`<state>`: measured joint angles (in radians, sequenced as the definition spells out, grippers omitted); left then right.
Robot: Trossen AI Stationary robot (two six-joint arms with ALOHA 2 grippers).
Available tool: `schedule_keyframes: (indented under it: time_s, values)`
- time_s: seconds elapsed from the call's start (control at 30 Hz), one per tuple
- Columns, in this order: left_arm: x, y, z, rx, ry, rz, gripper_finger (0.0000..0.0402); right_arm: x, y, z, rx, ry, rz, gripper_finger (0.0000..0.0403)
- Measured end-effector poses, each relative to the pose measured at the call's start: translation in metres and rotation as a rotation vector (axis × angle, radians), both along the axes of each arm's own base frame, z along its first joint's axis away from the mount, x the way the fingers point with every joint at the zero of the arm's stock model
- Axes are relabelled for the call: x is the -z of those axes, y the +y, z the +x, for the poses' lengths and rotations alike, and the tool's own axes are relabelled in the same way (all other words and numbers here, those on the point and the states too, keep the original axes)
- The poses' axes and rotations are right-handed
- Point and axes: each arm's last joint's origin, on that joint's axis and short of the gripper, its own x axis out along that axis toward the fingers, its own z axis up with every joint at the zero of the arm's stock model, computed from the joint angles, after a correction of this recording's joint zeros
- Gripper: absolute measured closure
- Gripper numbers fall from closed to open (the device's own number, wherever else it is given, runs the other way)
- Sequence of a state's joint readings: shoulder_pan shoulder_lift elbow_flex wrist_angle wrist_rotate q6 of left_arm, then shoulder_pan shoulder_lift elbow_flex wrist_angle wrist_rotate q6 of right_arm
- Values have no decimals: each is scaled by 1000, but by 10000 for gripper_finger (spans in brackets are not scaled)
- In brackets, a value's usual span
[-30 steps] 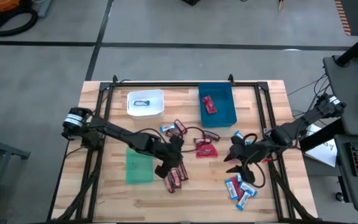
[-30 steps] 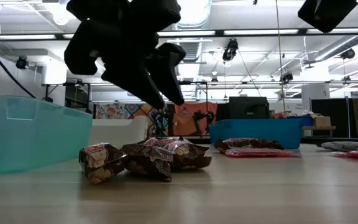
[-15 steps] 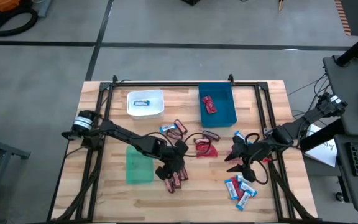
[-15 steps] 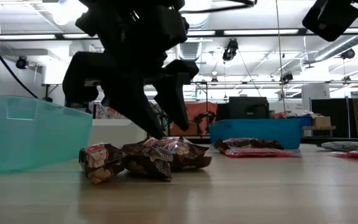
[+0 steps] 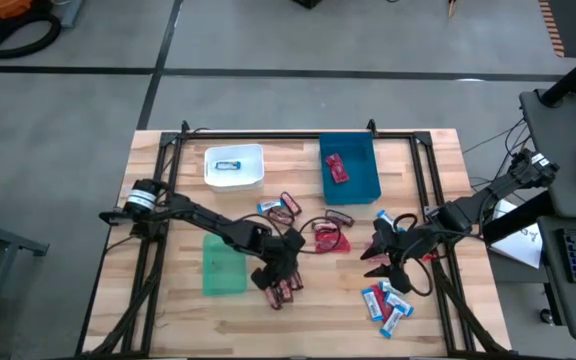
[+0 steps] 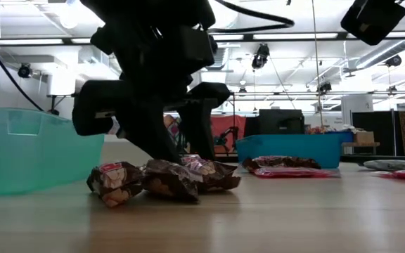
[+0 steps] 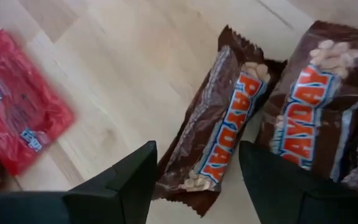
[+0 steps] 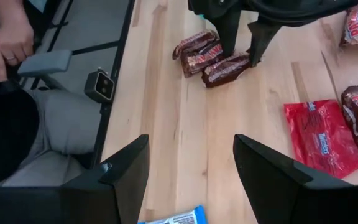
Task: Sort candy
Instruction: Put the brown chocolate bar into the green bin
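Observation:
I need to close my left gripper on the brown bar, because my fingers reach down beside the brown bar's crimped end (image 7: 191,186).
Three dark brown bars (image 5: 280,285) lie side by side on the table near its near edge. My left gripper (image 7: 197,186) is open and low over them, one finger on each side of one brown bar (image 7: 222,130); the right wrist view shows this too (image 8: 225,67). My right gripper (image 5: 380,262) is open, raised above the table's right half and holding nothing. Blue-and-white bars (image 5: 386,302) lie near it, red packets (image 5: 330,238) in the middle, and more brown bars (image 5: 290,205) farther back. My left gripper comes from above, pointing down, with its fingers (image 7: 129,180) across the brown bar near one crimped end (image 7: 188,186). The bar lies flat on the table. I cannot tell whether the fingers touch it.
Along the far side, the white bin (image 5: 234,166) holds one blue bar and the blue bin (image 5: 350,168) holds a red packet. The green bin (image 5: 224,265) sits left of the brown bars. A seated person's hand (image 8: 8,40) shows beyond the table's edge.
My left gripper has come down over the brown bars and shifted slightly toward the table's right, until its fingertips stand at the level of the bars. My right gripper has stayed where it was.

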<state>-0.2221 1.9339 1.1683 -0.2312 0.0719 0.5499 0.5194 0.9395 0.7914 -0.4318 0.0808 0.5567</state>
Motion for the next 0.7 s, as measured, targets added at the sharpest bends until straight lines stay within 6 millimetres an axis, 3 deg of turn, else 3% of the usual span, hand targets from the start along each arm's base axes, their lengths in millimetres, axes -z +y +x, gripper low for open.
schedule_keyframes:
  time_s: [0.23,0.7]
  values:
    - [1,3,0,15,-1,14,223,1,0,1,17,12,17,181]
    - [-1,4,1,21,-1,19,319,1,0,1,24,9,13,181]
